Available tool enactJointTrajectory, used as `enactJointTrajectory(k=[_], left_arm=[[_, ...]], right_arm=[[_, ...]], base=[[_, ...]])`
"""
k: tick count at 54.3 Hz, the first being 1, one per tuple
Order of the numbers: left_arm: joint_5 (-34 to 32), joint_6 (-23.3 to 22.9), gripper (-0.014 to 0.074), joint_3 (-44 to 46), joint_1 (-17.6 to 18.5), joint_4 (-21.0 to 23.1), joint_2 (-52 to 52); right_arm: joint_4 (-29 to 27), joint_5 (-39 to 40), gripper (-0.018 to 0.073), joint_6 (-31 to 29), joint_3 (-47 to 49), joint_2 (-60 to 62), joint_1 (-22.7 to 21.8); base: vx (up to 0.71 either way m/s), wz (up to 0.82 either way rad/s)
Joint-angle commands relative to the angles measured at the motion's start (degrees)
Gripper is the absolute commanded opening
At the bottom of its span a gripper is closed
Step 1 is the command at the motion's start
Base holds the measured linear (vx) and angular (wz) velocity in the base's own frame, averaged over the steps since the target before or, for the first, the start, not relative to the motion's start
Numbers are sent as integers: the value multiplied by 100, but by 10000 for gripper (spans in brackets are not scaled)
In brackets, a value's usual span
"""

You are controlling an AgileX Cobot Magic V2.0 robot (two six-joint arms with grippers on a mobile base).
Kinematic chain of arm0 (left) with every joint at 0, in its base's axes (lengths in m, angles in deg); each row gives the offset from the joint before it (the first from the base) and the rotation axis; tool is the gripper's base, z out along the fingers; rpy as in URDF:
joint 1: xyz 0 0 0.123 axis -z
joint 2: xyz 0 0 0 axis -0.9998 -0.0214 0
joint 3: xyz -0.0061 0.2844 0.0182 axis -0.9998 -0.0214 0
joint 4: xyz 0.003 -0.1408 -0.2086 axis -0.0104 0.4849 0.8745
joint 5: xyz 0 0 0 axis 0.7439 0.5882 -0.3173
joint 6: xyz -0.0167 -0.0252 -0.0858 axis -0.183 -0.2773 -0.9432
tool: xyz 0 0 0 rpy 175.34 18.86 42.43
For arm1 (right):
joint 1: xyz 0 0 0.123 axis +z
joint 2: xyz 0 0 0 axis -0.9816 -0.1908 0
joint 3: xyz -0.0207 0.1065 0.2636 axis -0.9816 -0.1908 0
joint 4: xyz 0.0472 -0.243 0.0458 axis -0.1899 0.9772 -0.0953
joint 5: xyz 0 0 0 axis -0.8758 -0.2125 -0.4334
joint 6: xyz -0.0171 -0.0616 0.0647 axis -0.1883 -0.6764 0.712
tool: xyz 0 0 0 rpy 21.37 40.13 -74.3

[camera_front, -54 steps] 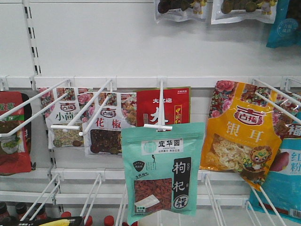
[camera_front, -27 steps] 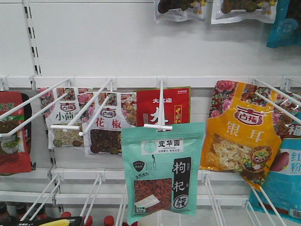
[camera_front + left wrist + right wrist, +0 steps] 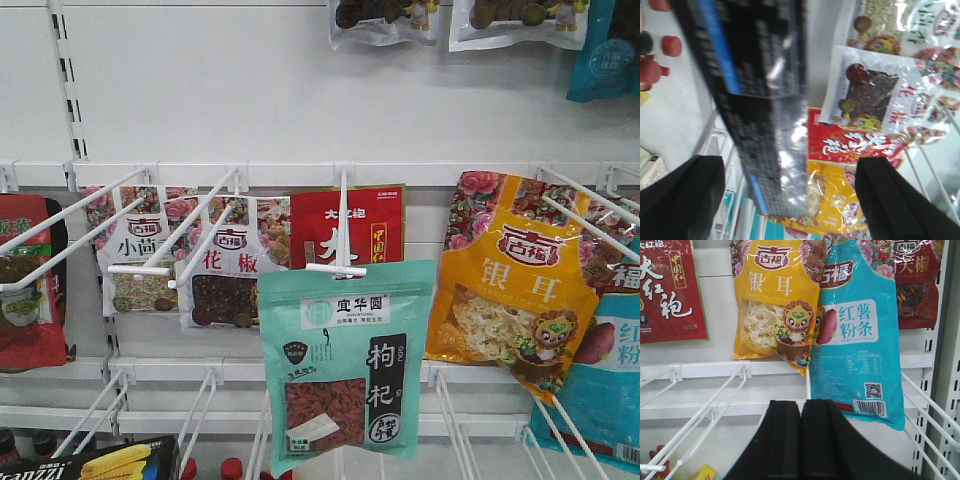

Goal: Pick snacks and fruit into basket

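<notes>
I will grab the black packet by its narrow end with my left gripper next, to pick this snack for the basket.
The mint-green snack pouch with a window of red berries hangs on a white hook at the middle of the shelf wall. The black "Franzz" packet shows tilted at the bottom left of the front view. In the left wrist view this packet runs down between the fingers of my left gripper. They stand wide apart, with a gap to the right finger. My right gripper is shut on nothing, facing the shelf below the hanging pouches. The fruit and the basket are out of view.
An orange-yellow pouch, a red pouch and spice pouches hang on white wire hooks. A blue pouch hangs over my right gripper. Red-capped bottles stand on the lower shelf at left.
The black Franzz packet has risen higher into the bottom left of the front view and now shows its lettering. The hanging pouches have not moved.
</notes>
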Motion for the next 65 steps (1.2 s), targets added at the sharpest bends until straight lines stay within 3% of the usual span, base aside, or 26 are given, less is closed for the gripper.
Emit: enactJointTrajectory(k=[1,9,19,25,35,52,65], left_arm=[[-615,-14,593,133,31,198,-82],[-1071,-13,591,146,31,494,-320],[-1583,-13,583,146,31,533,-640],[-1583,36,555,146,31,628,-642],[-1583,36,403,146,31,734,-642],[-1583,11,-13,146,31,686,-635],[-1583,22,-9,146,31,285,-563]], right_arm=[[19,484,-8,-49,-32,-50,-7],[19,484,-8,-49,-32,-50,-7],[19,484,-8,-49,-32,-50,-7],[19,484,-8,-49,-32,-50,-7],[19,484,-8,-49,-32,-50,-7],[19,484,-8,-49,-32,-50,-7],[19,484,-8,-49,-32,-50,-7]], base=[[0,0],[0,0],[0,0],[0,0],[0,0],[0,0],[0,0]])
